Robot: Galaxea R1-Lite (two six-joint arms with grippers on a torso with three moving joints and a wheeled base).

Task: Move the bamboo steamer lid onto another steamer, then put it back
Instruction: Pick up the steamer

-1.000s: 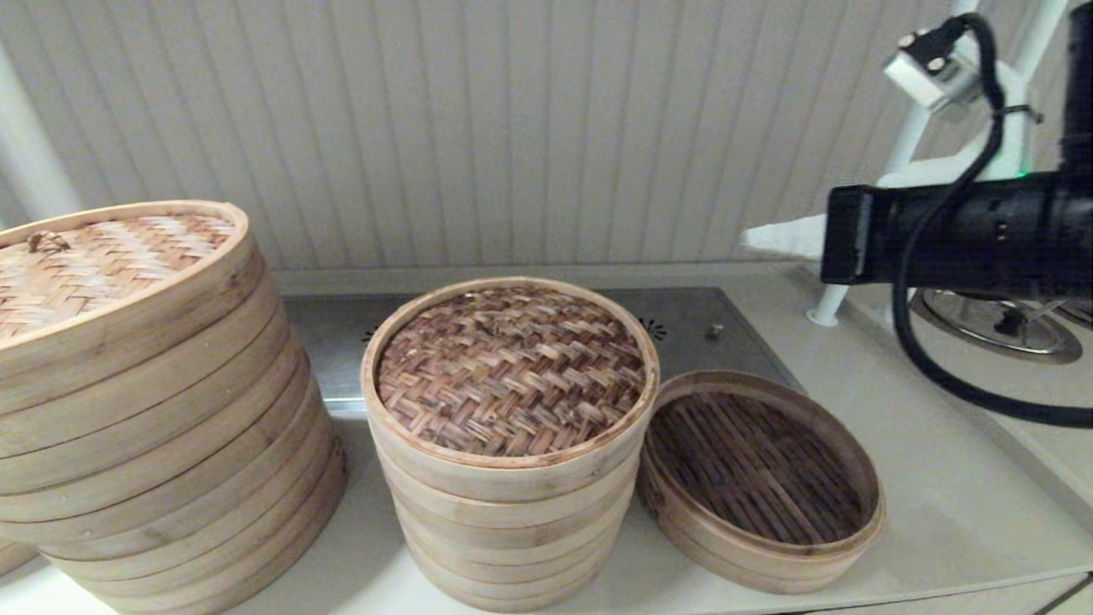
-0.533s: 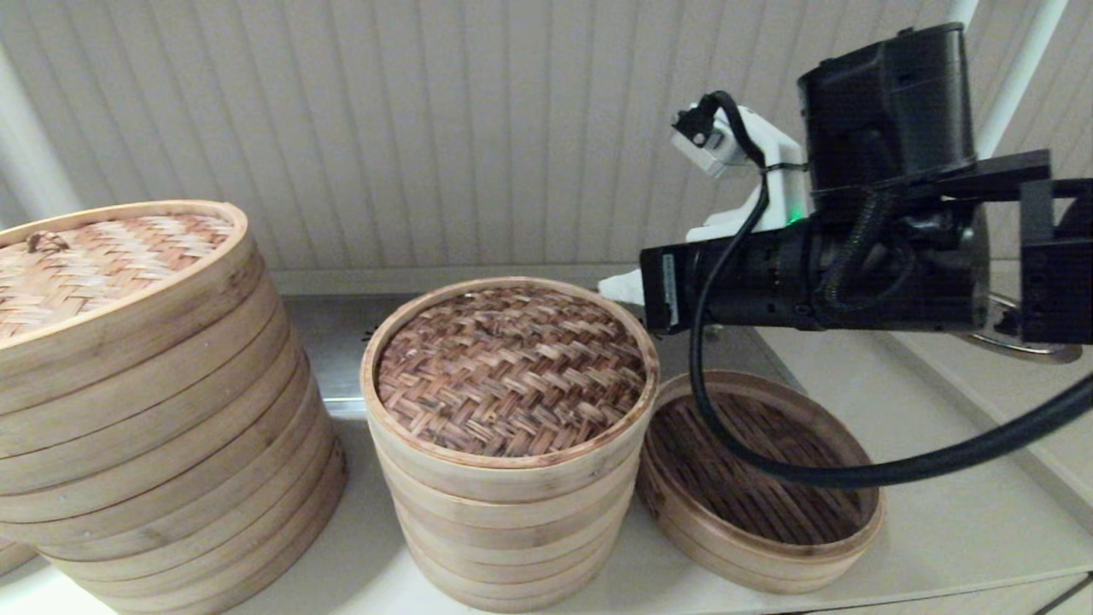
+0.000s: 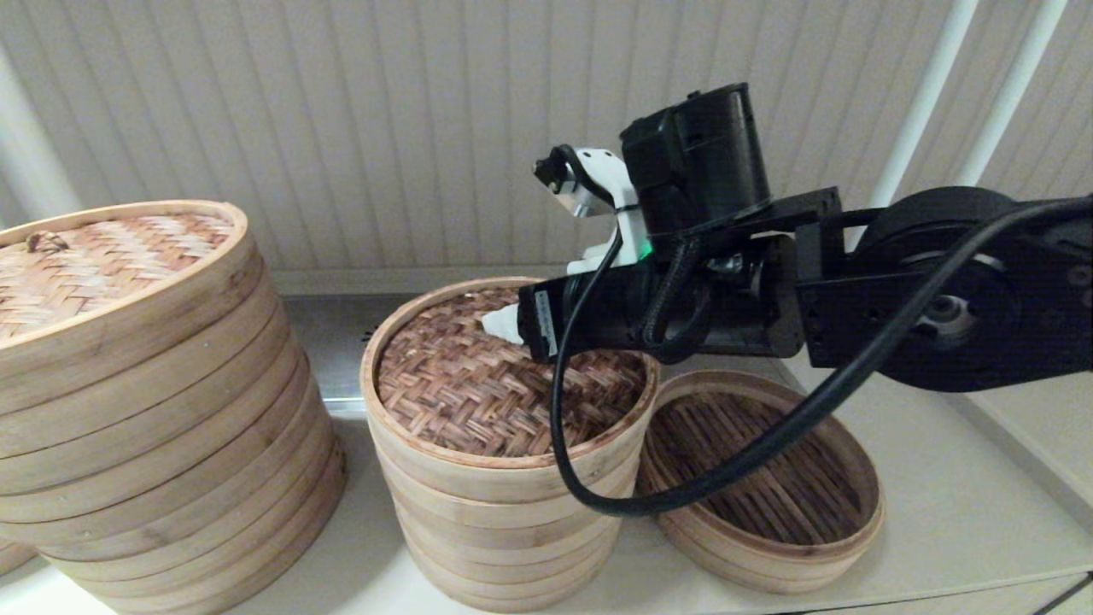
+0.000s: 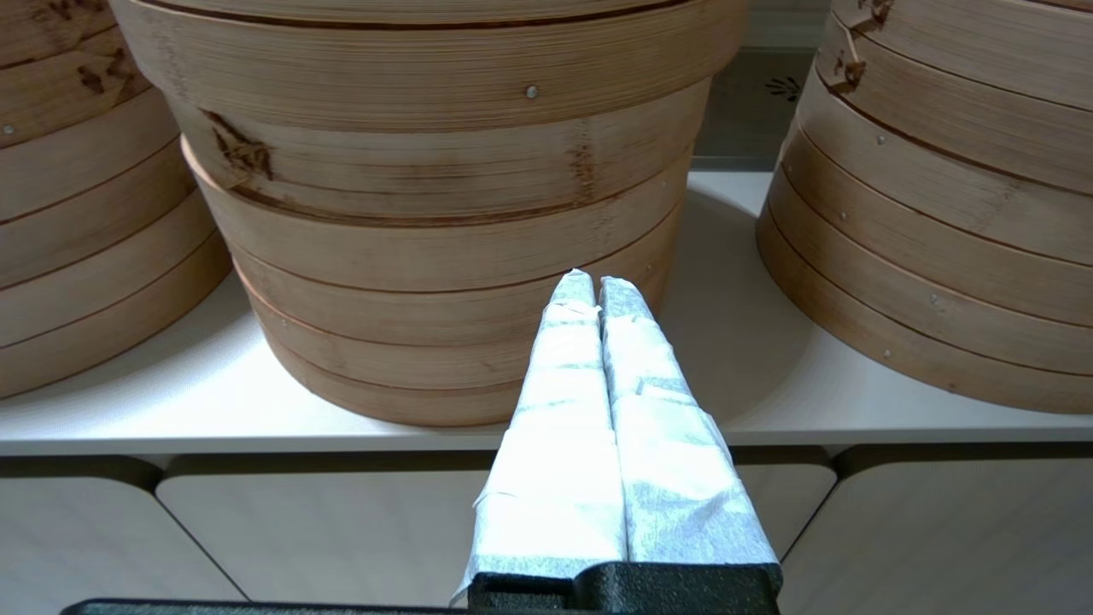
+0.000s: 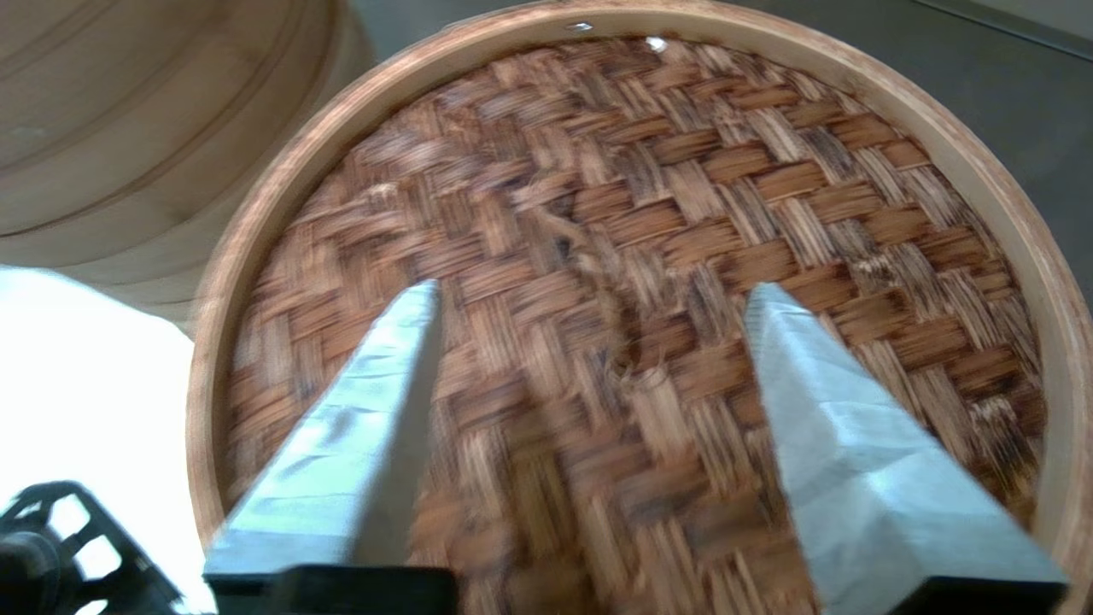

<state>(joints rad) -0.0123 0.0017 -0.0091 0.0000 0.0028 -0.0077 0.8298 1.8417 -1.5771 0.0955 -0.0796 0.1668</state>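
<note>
The woven top is below both of my fingertips, which are also higher than the lid's loop handle. My right gripper needs to go lower first, then close on the loop handle.
The bamboo steamer lid, dark woven with a pale rim, lies on top of the middle stack of pale tiers. My right gripper hovers over the lid's middle, open, with nothing between its fingers. The right wrist view looks down on the lid between my two spread white fingertips, gripper midpoint. The other steamer, low with a dark slatted floor, sits just right of the stack. My left gripper is shut and empty, held low in front of the counter edge.
A much wider many-tier stack with a lighter tan lid and small loop handle stands at the left. A steel panel lies behind the stacks, a ribbed wall beyond. The counter's front edge runs close below the stacks.
My right arm has swung in from the far right and come over the dark woven lid. The lid and the steamers have not moved.
</note>
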